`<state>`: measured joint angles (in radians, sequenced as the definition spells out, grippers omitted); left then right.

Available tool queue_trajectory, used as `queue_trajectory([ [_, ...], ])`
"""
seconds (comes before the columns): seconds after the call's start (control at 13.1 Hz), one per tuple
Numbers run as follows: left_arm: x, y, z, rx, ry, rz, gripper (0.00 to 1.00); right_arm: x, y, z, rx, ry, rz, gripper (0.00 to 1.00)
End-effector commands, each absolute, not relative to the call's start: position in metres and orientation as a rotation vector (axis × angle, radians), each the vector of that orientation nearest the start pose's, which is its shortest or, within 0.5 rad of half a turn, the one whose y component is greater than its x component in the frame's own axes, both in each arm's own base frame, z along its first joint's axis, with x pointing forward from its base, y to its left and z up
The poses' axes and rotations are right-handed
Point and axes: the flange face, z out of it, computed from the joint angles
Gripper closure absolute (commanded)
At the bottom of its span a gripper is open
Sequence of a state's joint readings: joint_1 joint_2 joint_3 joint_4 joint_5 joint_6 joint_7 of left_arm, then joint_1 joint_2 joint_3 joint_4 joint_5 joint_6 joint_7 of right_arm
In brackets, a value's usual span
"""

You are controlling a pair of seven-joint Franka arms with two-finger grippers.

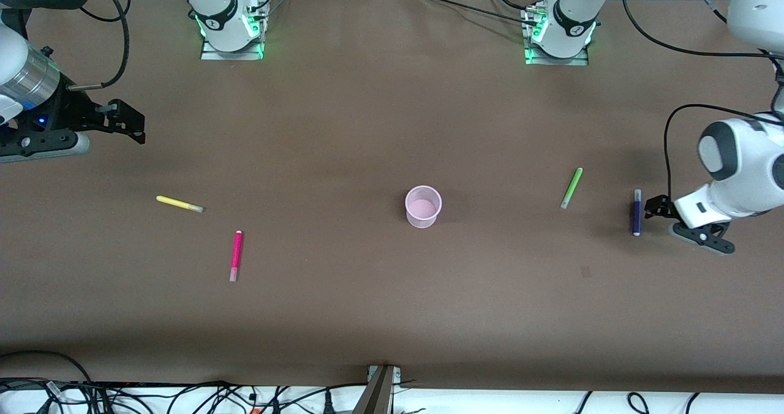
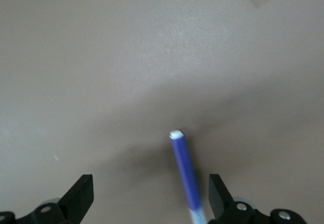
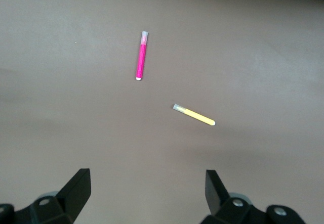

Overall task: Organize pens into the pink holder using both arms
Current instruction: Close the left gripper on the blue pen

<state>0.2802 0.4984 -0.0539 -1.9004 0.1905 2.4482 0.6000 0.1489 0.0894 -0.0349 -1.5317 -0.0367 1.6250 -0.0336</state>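
Observation:
The left gripper should grab the dark purple pen by its body (image 1: 636, 218) next, so that it can drop the pen into the pink holder (image 1: 422, 206).
The pink holder (image 1: 422, 206) stands upright mid-table. The dark purple pen (image 1: 637, 212) lies at the left arm's end. My left gripper (image 1: 648, 210) is low over it and open; in the left wrist view the purple pen (image 2: 185, 172) lies between the fingers of my left gripper (image 2: 150, 188), close to one finger, not gripped. The light green pen (image 1: 571, 188) lies between that pen and the holder. The yellow pen (image 1: 179, 204) and magenta pen (image 1: 236, 255) lie toward the right arm's end. My right gripper (image 1: 131, 123) hangs open and empty above the table there. Its wrist view shows my right gripper (image 3: 147, 183), the magenta pen (image 3: 141, 55) and the yellow pen (image 3: 194, 115).
Brown table top (image 1: 343, 126). The arm bases (image 1: 229, 28) stand along the edge farthest from the front camera. Cables (image 1: 184, 395) hang along the nearest edge.

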Motion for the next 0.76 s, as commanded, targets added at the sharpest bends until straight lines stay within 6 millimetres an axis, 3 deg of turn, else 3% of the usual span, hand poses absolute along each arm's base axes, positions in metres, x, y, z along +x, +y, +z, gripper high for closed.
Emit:
queue_trajectory([
  [0.0,0.618,0.137,0.232,-2.847,0.898,-0.010,0.00,0.579,0.065,0.600,-3.185,-0.220,-0.024,0.00],
  [0.15,0.612,0.135,0.205,-2.881,0.879,0.037,0.00,0.579,0.065,0.600,-3.185,-0.220,-0.024,0.00],
  [0.53,0.601,0.124,0.180,-2.947,0.744,0.084,0.00,0.579,0.065,0.600,-3.185,-0.220,-0.024,0.00],
  [0.69,0.602,0.124,0.180,-2.968,0.642,0.072,0.32,0.579,0.065,0.600,-3.185,-0.220,-0.026,0.00],
])
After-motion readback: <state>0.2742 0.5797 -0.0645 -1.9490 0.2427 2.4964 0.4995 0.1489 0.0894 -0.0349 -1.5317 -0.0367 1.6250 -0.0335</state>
